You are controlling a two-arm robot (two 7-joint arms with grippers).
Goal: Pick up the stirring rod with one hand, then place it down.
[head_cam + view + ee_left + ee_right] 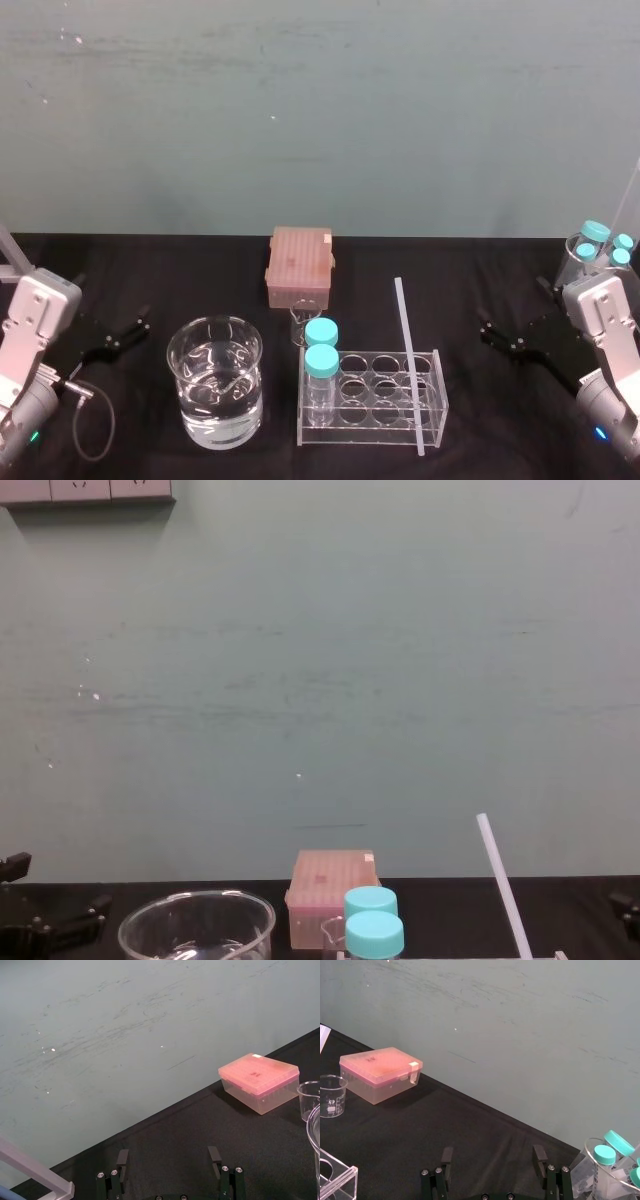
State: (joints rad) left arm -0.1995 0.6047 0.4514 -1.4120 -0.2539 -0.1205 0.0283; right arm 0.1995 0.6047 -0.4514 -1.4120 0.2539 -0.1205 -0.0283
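Note:
The robot's right gripper needs to grab the stirring rod by its upper part (pixel 503 880) next. That part rises free, while the clear rack (pixel 558 956) surrounds the lower end of the rod.
The stirring rod (pixel 409 360) is a thin translucent-white stick leaning in the clear rack (pixel 432 392), its tip rising well above the two teal-capped bottles (pixel 321 348). From the chest it slants up at the lower right as the rod (pixel 503 885). My right gripper (pixel 497 338) hovers to the right of the rack, apart from the rod, open and empty, as the right wrist view confirms for the gripper (pixel 493 1154). My left gripper (pixel 133 335) rests at the far left beside the beaker, likewise open with nothing in it (pixel 168 1156).
A water-filled beaker (pixel 215 395) stands left of the rack. Behind it are a pink lidded box (pixel 299 265) and a small empty beaker (pixel 303 325). At the far right a clear container (pixel 598 250) holds teal-capped tubes. The table's back edge meets a green wall.

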